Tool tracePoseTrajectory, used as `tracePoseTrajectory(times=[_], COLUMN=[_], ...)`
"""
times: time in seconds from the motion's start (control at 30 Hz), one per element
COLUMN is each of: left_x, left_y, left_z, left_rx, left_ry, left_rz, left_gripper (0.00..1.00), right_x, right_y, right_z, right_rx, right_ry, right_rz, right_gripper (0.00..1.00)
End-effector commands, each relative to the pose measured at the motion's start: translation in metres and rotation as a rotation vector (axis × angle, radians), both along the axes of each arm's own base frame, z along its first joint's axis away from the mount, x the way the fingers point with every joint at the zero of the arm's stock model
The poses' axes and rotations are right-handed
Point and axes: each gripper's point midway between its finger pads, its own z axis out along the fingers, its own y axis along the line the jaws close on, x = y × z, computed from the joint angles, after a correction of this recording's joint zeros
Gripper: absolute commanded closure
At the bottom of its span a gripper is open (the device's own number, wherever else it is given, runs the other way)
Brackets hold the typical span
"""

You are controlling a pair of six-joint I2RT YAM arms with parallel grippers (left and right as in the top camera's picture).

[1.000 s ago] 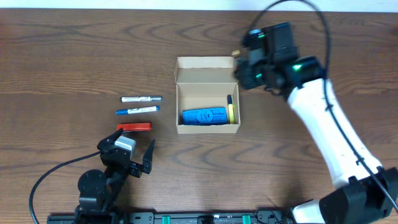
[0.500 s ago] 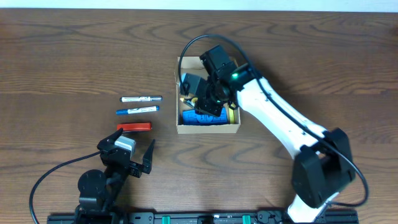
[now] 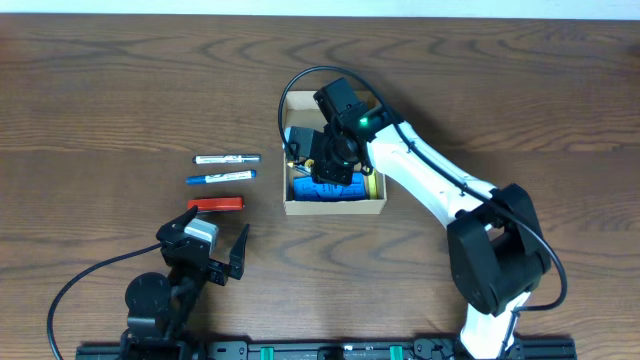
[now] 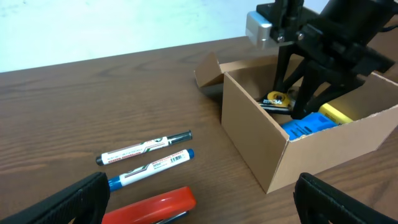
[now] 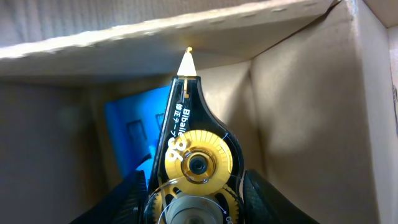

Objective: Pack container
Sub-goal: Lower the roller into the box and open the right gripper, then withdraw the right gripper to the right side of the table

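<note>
The correction tape dispenser is inside the box's sides and would land beside the blue object, so my right gripper needs to open now.
The container (image 3: 335, 209) is a tan cardboard box, open, with its flap lid standing at the back. It also shows in the left wrist view (image 4: 249, 143) and the right wrist view (image 5: 298, 93). My right gripper (image 3: 318, 160) reaches down into the box. It is shut on a black and yellow correction tape dispenser (image 5: 193, 149), whose tip points at the box wall. A blue object (image 3: 330, 187) and a yellow item (image 3: 371, 182) lie in the box. My left gripper (image 3: 212, 232) is open and empty, over the table in front of a red stapler (image 3: 216, 204).
A black-capped white marker (image 3: 227, 159) and a blue marker (image 3: 220, 178) lie side by side left of the box, with the stapler just in front of them. They also show in the left wrist view, the stapler (image 4: 149, 205) nearest. The right arm's cable arches over the box.
My right gripper has come from the right back of the box down into it with the correction tape dispenser. The left arm has not moved.
</note>
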Motion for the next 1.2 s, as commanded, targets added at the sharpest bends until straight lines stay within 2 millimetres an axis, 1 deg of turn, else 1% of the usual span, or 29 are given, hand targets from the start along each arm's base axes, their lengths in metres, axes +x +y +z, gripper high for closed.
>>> tracePoseTrajectory(times=[0.0,0.03,0.07,0.1,0.13,0.23,0.3,0.33,0.4,0.5,0.63,0.7,0.77,0.8,0.83,0.9,0.97,1.07,1.17], left_x=[0.0,0.0,0.0,0.0,0.0,0.0,0.0,0.0,0.0,0.0,0.0,0.0,0.0,0.0,0.0,0.0,0.0,0.0,0.0], left_y=[0.001,0.001,0.001,0.001,0.001,0.001,0.001,0.001,0.002,0.001,0.001,0.002,0.001,0.001,0.001,0.001,0.002,0.001,0.001], left_z=[-0.012,-0.012,-0.012,-0.012,-0.012,-0.012,-0.012,-0.012,-0.012,-0.012,-0.012,-0.012,-0.012,-0.012,-0.012,-0.012,-0.012,-0.012,-0.012], left_rx=[0.022,0.022,0.022,0.022,0.022,0.022,0.022,0.022,0.022,0.022,0.022,0.022,0.022,0.022,0.022,0.022,0.022,0.022,0.022], left_ry=[0.014,0.014,0.014,0.014,0.014,0.014,0.014,0.014,0.014,0.014,0.014,0.014,0.014,0.014,0.014,0.014,0.014,0.014,0.014], left_rz=[0.002,0.002,0.002,0.002,0.002,0.002,0.002,0.002,0.002,0.002,0.002,0.002,0.002,0.002,0.002,0.002,0.002,0.002,0.002], left_gripper=[0.05,0.05,0.05,0.04,0.05,0.05,0.05,0.05,0.05,0.04,0.05,0.05,0.05,0.05,0.05,0.05,0.05,0.05,0.05], right_x=[-0.002,-0.002,-0.002,-0.002,-0.002,-0.001,-0.001,-0.001,-0.003,-0.011,-0.036,-0.049,-0.062,-0.068,-0.071,-0.079,-0.092,-0.118,-0.141], right_y=[0.002,0.002,0.001,0.002,0.002,0.003,0.005,0.005,0.004,-0.002,-0.018,-0.031,-0.049,-0.063,-0.073,-0.1,-0.128,-0.157,-0.174], right_z=[-0.006,-0.006,-0.006,-0.006,-0.004,0.008,0.027,0.037,0.064,0.107,0.167,0.194,0.214,0.224,0.228,0.238,0.242,0.239,0.236], right_rx=[-0.012,-0.012,-0.012,-0.009,-0.004,0.022,0.052,0.068,0.107,0.167,0.246,0.282,0.306,0.309,0.311,0.314,0.31,0.272,0.236], right_ry=[-0.003,-0.001,0.001,0.007,0.013,0.017,0.006,-0.005,-0.038,-0.087,-0.142,-0.164,-0.176,-0.185,-0.186,-0.181,-0.157,-0.116,-0.086], right_rz=[0.026,0.026,0.019,0.004,-0.019,-0.084,-0.115,-0.122,-0.146,-0.18,-0.23,-0.27,-0.334,-0.394,-0.443,-0.587,-0.712,-0.786,-0.817], right_gripper=[0.91,0.75,0.62,0.51,0.45,0.44,0.41,0.41,0.4,0.4,0.4,0.42,0.44,0.47,0.48,0.47,0.47,0.5,0.5])
